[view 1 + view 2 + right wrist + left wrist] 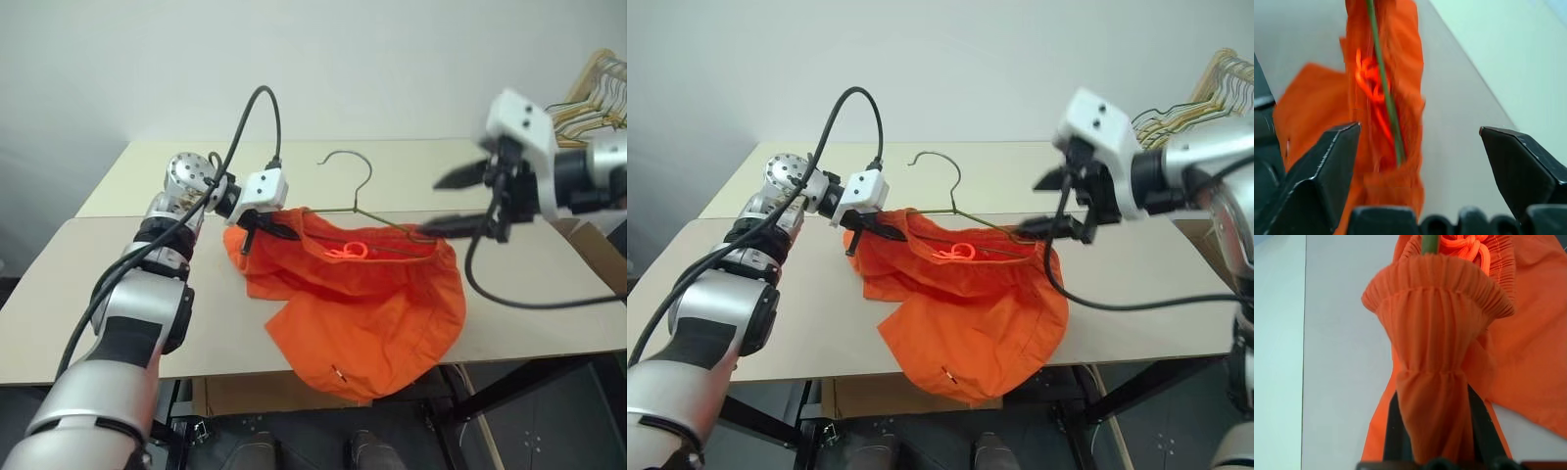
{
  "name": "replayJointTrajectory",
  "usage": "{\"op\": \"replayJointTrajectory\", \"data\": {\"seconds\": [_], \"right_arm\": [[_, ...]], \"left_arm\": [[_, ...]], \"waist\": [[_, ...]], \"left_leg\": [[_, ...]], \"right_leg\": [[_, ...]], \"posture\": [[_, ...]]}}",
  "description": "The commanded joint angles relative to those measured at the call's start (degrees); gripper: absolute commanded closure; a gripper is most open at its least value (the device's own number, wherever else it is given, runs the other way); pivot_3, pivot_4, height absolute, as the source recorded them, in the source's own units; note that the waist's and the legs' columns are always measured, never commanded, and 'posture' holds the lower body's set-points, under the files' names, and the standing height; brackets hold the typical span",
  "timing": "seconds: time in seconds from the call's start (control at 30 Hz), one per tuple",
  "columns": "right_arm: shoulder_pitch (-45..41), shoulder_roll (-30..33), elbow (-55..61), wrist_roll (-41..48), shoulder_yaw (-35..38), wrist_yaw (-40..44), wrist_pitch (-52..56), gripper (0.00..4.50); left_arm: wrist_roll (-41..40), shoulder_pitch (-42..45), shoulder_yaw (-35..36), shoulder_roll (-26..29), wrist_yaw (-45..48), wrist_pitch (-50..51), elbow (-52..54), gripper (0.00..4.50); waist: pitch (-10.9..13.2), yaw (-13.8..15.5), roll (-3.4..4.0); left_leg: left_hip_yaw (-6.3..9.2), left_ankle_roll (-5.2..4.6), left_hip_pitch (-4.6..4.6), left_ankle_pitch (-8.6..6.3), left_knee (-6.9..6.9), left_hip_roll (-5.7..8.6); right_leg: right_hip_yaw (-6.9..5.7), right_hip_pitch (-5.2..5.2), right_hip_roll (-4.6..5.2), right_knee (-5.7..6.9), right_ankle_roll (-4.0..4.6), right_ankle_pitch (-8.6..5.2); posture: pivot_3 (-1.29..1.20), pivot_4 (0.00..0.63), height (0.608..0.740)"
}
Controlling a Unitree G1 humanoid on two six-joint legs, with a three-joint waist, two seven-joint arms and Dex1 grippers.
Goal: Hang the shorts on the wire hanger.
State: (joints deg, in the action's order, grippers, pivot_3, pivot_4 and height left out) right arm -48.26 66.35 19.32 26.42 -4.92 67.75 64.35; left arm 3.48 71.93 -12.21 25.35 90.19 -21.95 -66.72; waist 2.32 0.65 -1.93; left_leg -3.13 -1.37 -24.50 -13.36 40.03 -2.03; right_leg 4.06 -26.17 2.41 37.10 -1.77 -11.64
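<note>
The shorts' leg (338,357) hangs slack over the edge of the table, and the waistband's loose end (440,252) is raised along the hanger, so my right gripper will grab the shorts by that end next.
The orange shorts (362,313) lie on the table (118,294), with one leg drooping over its front edge. The waistband is raised along the lower bar of the thin wire hanger (369,176), whose hook stands up behind it. My left gripper (260,227) is shut on the gathered waistband at the left end, and the fabric bunches between its fingers (1393,431). The hanger's wire (1430,244) runs into that fold. My right gripper (451,201) hovers open just off the waistband's right end, holding nothing. Between its fingers (1327,161) I see the hanger (1382,73) running through the shorts (1400,44).
A bunch of other hangers (598,93) hangs from a wooden rail at the far right. A cardboard box (588,245) sits by the table's right end. A seam crosses the table behind the shorts. A black cable loops above my left wrist.
</note>
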Motion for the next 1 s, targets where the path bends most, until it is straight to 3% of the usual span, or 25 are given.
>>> {"op": "replayJointTrajectory", "data": {"seconds": [0.03, 0.17, 0.43, 0.53, 0.9, 1.0], "right_arm": [[5.2, 2.7, 3.4, 1.2, 5.4, 0.0, -2.9, 0.05], [9.6, 2.3, 4.3, -2.4, 2.6, -3.1, -7.0, 0.05], [6.1, -2.3, 1.1, -6.3, -5.9, -4.9, -9.2, 0.05], [3.3, -3.8, -0.6, -7.1, -8.9, -3.8, -9.0, 0.62], [-4.1, -6.9, -5.5, -9.2, -16.1, 0.9, -7.9, 4.36], [-5.5, -7.5, -6.2, -9.9, -17.5, 2.1, -7.7, 4.45]], "left_arm": [[-0.3, 1.5, 1.3, 0.4, -0.3, 0.2, 0.9, 4.5], [-0.2, 1.8, 1.2, 0.4, -0.3, 0.2, 0.8, 4.5], [0.2, 2.0, 1.3, 0.4, -0.1, 0.1, 0.8, 4.5], [0.3, 2.0, 1.4, 0.4, 0.2, 0.0, 0.9, 4.5], [0.4, 1.0, 1.1, 0.1, 0.7, -0.9, 1.3, 4.5], [0.5, 0.9, 1.1, -0.1, 0.7, -1.1, 1.3, 4.5]], "waist": [[0.0, -0.1, 0.01], [0.0, -0.5, 0.03], [0.0, -0.5, 0.03], [0.0, -0.4, 0.03], [0.0, -0.3, 0.04], [0.0, -0.3, 0.04]], "left_leg": [[-0.01, 0.0, 0.03, 0.0, 0.01, 0.01], [-0.05, 0.0, 0.19, 0.0, 0.0, -0.02], [-0.06, -0.01, 0.16, 0.0, 0.0, 0.0], [-0.06, -0.01, 0.14, 0.0, -0.02, 0.0], [-0.05, -0.01, 0.14, 0.0, -0.01, 0.0], [-0.05, -0.01, 0.14, 0.0, -0.01, 0.0]], "right_leg": [[0.02, 0.01, 0.0, 0.01, -0.05, -0.02], [0.05, 0.03, -0.01, 0.08, -0.33, -0.17], [0.1, 0.06, -0.03, 0.05, -0.25, -0.14], [0.11, 0.04, -0.03, 0.05, -0.13, -0.07], [0.1, 0.04, -0.03, 0.05, -0.13, -0.07], [0.1, 0.04, -0.03, 0.05, 0.0, 0.01]], "posture": [[0.03, 0.0, 0.74], [0.03, 0.0, 0.74], [0.04, 0.0, 0.74], [0.04, 0.0, 0.74], [0.03, 0.0, 0.74], [0.03, 0.0, 0.74]]}}
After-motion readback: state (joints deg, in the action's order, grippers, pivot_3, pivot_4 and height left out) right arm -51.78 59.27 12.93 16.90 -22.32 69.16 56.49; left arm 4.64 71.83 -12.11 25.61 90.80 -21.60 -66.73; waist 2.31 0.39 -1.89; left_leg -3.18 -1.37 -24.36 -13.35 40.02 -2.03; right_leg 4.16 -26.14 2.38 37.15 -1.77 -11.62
